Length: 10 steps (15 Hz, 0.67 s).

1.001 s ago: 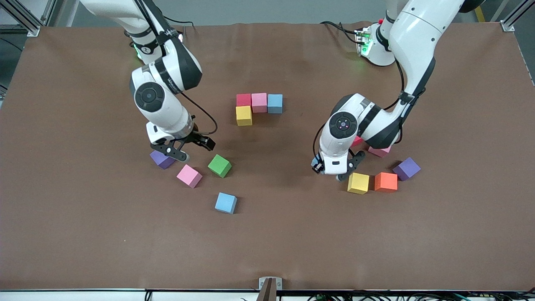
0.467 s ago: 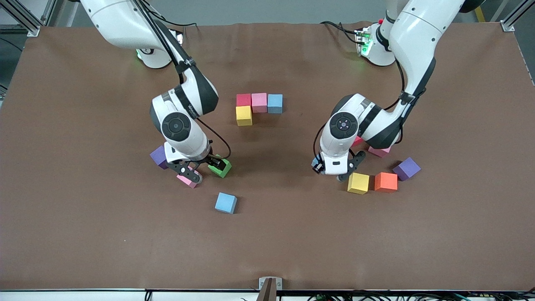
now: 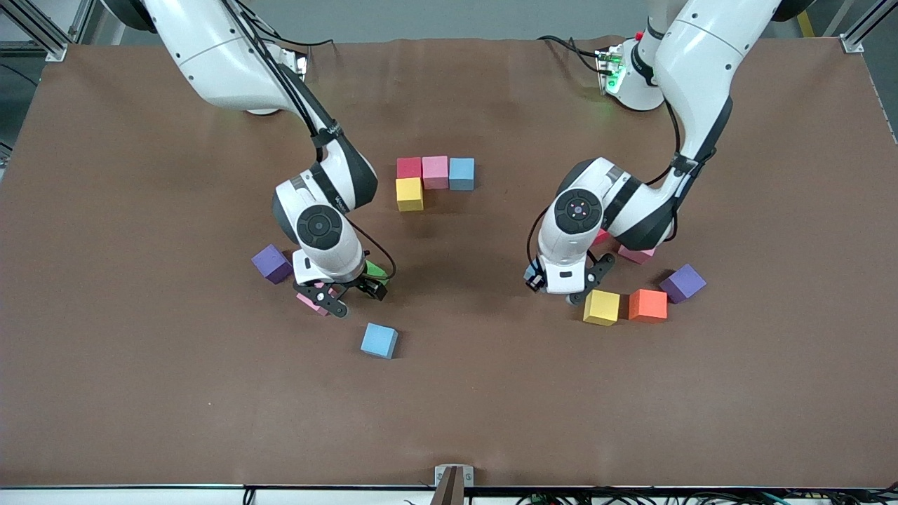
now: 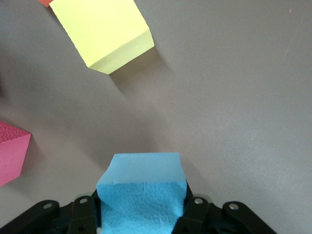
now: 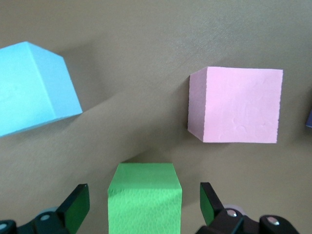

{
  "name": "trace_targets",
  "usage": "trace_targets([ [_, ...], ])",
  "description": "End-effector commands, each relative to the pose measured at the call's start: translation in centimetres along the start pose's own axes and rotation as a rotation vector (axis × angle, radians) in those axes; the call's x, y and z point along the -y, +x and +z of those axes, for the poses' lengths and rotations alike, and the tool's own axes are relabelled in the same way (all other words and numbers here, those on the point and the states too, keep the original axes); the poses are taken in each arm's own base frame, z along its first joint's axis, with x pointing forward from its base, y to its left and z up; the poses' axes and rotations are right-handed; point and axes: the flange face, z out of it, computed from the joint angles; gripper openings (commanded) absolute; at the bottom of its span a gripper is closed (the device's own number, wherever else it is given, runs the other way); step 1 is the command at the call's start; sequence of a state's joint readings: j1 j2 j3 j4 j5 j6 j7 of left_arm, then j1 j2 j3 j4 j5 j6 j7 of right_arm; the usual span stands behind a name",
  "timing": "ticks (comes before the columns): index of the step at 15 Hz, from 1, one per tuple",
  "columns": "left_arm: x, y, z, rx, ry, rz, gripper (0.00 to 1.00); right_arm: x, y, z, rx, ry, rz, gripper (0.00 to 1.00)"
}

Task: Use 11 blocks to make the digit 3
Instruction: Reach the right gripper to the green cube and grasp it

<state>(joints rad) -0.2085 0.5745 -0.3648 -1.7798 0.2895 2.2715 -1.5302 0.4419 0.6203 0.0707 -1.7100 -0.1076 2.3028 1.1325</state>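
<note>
My right gripper grips the green block (image 3: 377, 269) (image 5: 144, 197) by its opposite sides next to add it to the digit 3 beside the yellow block.
Four blocks sit packed mid-table: red (image 3: 409, 167), pink (image 3: 435, 172) and light blue (image 3: 461, 173) in a row, with yellow (image 3: 410, 194) below the red one. My right gripper (image 3: 358, 298) (image 5: 144, 204) stands open, low, its fingers (image 5: 78, 207) on either side of the green block (image 3: 377, 269) (image 5: 144, 197). A pink block (image 3: 309, 300) (image 5: 236, 105) lies beside it, partly hidden by the hand. My left gripper (image 3: 558, 289) (image 4: 141, 214) is shut on a light blue block (image 3: 527, 272) (image 4: 141, 192), just above the table beside a yellow block (image 3: 602, 307) (image 4: 102, 31).
A loose light blue block (image 3: 379, 340) lies nearer the front camera than the green one. A purple cube (image 3: 271, 264) sits beside the right hand. By the left arm lie orange (image 3: 647, 305), purple (image 3: 682, 283), pink (image 3: 637, 254) and red (image 3: 600, 237) cubes.
My right arm has swung from over the purple cube to the green block, and its open fingers now straddle it. The left arm has not moved.
</note>
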Motion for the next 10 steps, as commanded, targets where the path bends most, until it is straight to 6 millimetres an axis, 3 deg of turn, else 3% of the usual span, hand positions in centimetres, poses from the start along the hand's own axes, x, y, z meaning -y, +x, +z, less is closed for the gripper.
trace_targets([
  [1, 0.0, 0.2, -0.4, 0.013, 0.007, -0.003, 0.45, 0.5, 0.0, 0.1, -0.030, 0.016, 0.034, 1.00],
  [10, 0.0, 0.3, -0.4, 0.013, 0.007, -0.005, 0.45, -0.2, -1.7, 2.2, -0.015, 0.002, 0.057, 0.98],
])
